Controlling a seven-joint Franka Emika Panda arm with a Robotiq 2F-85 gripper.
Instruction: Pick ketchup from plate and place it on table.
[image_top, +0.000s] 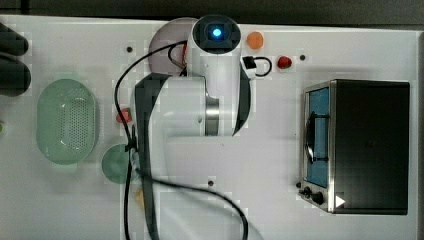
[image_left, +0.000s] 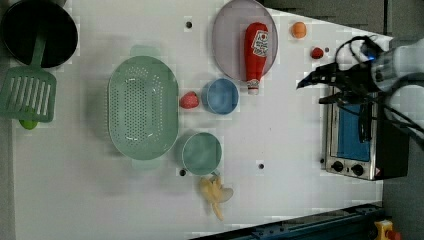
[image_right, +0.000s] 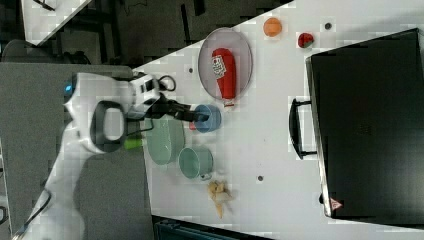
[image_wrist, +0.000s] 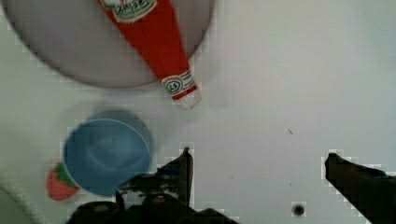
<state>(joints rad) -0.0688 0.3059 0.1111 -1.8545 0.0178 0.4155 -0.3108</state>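
Observation:
Next, my gripper grabs the ketchup by its label-covered body (image_left: 260, 43), to move the ketchup from the plate (image_left: 227, 35) to the table.
The ketchup (image_left: 256, 52) is a slim red bottle with white print, lying flat on the pale pinkish-grey plate (image_left: 227, 35) near the left view's top edge. Its pale cap end (image_wrist: 189, 99) sticks out past the plate's rim (image_wrist: 70, 56) over the white table (image_left: 290, 130). My gripper (image_wrist: 259, 156) hovers above bare table beside the plate, apart from the bottle. It is open wide, with nothing between its fingers (image_wrist: 184, 163). In the left view the gripper (image_left: 305, 82) reaches in from the right. In the right view the ketchup (image_right: 225, 72) lies beyond the gripper (image_right: 200, 116).
A blue bowl (image_left: 222, 96) and a strawberry (image_left: 189, 100) sit just below the plate in the left view. A green perforated basket (image_left: 142, 114), a teal cup (image_left: 201, 153) and a banana (image_left: 216, 192) lie further on. A toaster oven (image_left: 357, 140) stands at the left view's right.

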